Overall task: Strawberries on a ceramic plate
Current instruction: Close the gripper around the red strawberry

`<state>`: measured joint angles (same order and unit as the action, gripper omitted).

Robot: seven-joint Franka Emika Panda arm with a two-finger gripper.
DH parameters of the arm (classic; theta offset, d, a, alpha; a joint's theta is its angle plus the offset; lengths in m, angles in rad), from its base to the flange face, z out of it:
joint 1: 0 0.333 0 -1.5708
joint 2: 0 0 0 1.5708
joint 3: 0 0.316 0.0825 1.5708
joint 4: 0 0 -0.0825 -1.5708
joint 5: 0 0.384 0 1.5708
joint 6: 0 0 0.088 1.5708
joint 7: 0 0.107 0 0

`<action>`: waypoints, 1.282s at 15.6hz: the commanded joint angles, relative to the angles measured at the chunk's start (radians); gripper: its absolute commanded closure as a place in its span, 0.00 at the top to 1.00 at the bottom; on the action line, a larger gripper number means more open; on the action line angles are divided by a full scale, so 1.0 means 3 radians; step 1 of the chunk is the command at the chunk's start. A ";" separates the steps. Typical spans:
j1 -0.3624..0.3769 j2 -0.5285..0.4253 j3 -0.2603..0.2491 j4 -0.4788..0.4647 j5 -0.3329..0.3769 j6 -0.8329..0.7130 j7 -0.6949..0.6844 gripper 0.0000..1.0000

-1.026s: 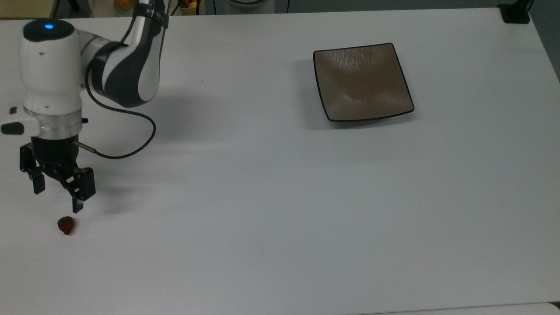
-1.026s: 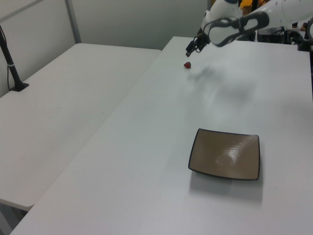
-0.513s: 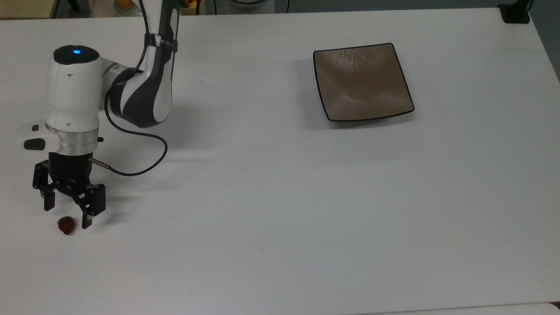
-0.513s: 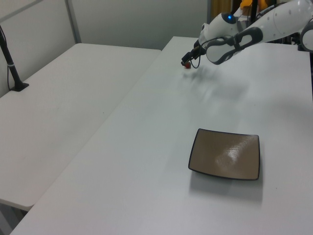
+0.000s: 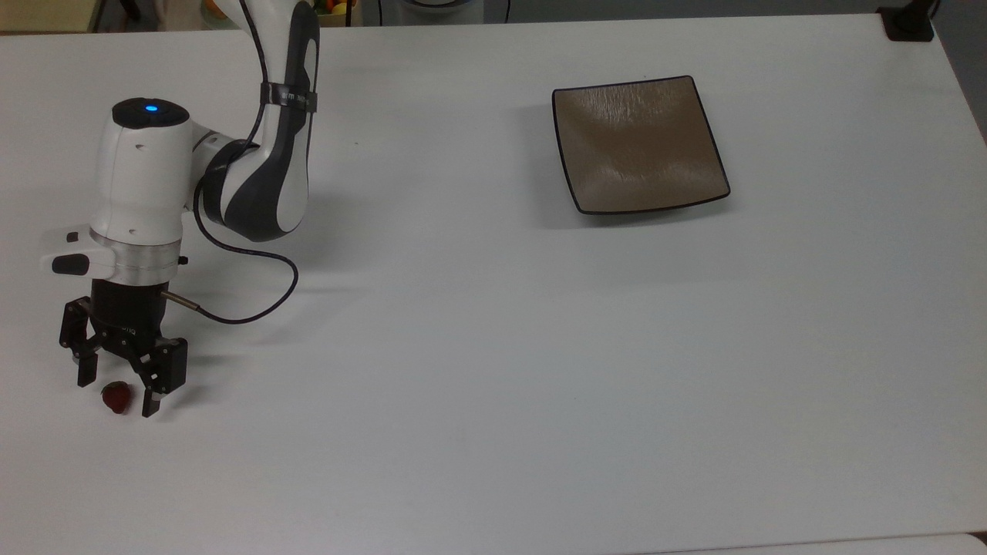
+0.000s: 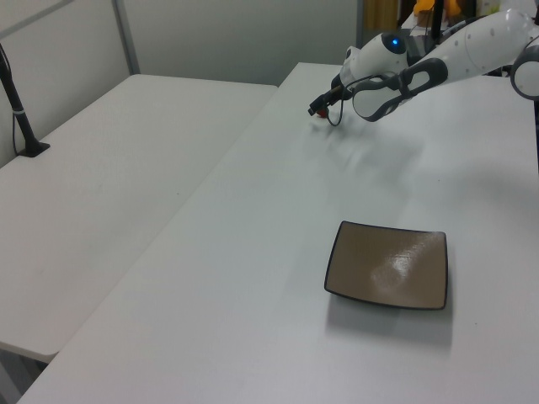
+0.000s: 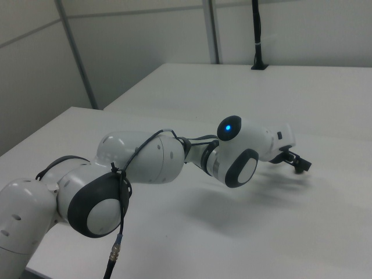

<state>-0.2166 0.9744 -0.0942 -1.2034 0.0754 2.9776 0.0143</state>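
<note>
The gripper grabs the small dark red strawberry by its plump body (image 6: pixel 323 113) next. Then it sets the strawberry on the brown ceramic plate (image 6: pixel 387 265).
A small dark red strawberry (image 5: pixel 116 398) lies on the white table near the top view's left edge. My gripper (image 5: pixel 117 395) is open and low over the table, one finger on each side of the berry, apart from it. In the left view the gripper (image 6: pixel 317 110) is at the far end of the table, hiding most of the strawberry. The right view shows the gripper (image 7: pixel 295 163) beyond the arm's wrist. The square brown ceramic plate (image 5: pixel 638 143) with its black rim sits bare, far toward the top view's right, and near the front in the left view (image 6: pixel 388 265).
The white arm (image 5: pixel 262 139) reaches in from the top view's upper left, its cable (image 5: pixel 254 301) looping over the table. A black post base (image 5: pixel 908 23) stands at the top view's upper right corner. A second white table (image 6: pixel 101 185) adjoins on the left view's left.
The gripper has moved down and toward the strawberry, from above and behind it to straddling it with open fingers. The strawberry and the plate have not moved.
</note>
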 commanded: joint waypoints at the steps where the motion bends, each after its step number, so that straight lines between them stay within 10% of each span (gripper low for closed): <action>1: 0.0001 0.0106 0.0002 0.0125 -0.0006 0.0086 -0.0068 0.80; 9: 0.0001 0.0106 0.0002 0.0095 -0.0006 0.0097 -0.0252 0.20; 20: 0.0006 0.0045 0.0002 -0.0018 -0.0006 0.0092 -0.0359 0.00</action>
<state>-0.2163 0.9919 -0.0942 -1.1898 0.0744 2.9798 -0.0701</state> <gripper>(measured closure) 0.687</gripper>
